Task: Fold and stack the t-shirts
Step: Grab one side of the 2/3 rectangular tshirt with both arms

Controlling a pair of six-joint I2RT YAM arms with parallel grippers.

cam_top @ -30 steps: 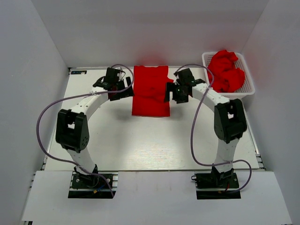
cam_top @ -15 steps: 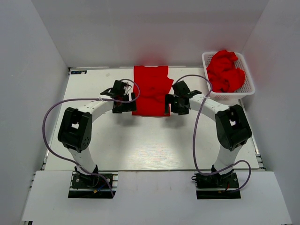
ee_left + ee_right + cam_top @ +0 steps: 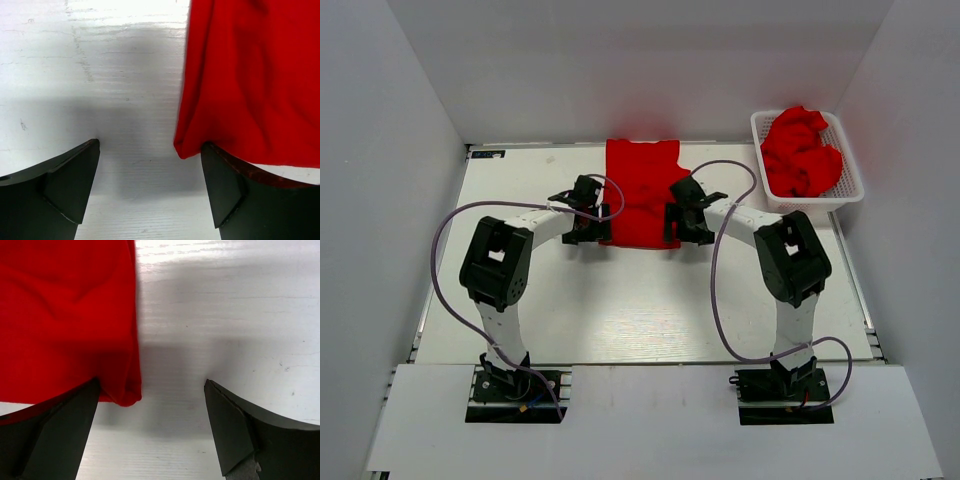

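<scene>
My right gripper grips the red t-shirt's near corner next, opposite my left gripper's corner, to fold the t-shirt's near edge over evenly.
A red t-shirt lies folded into a tall strip at the table's back middle. My left gripper is open at the strip's near left corner; in the left wrist view the cloth corner lies just ahead of the right finger. My right gripper is open at the near right corner; in the right wrist view the cloth lies under the left finger's tip. More red t-shirts are heaped in the basket.
A white lattice basket stands at the back right corner of the table. White walls close in the back and both sides. Bare white table top lies between the shirt and the arm bases.
Both grippers have moved toward me along the shirt's sides, from near its sleeves to its near corners, and come down low to the table. The shirt has not moved.
</scene>
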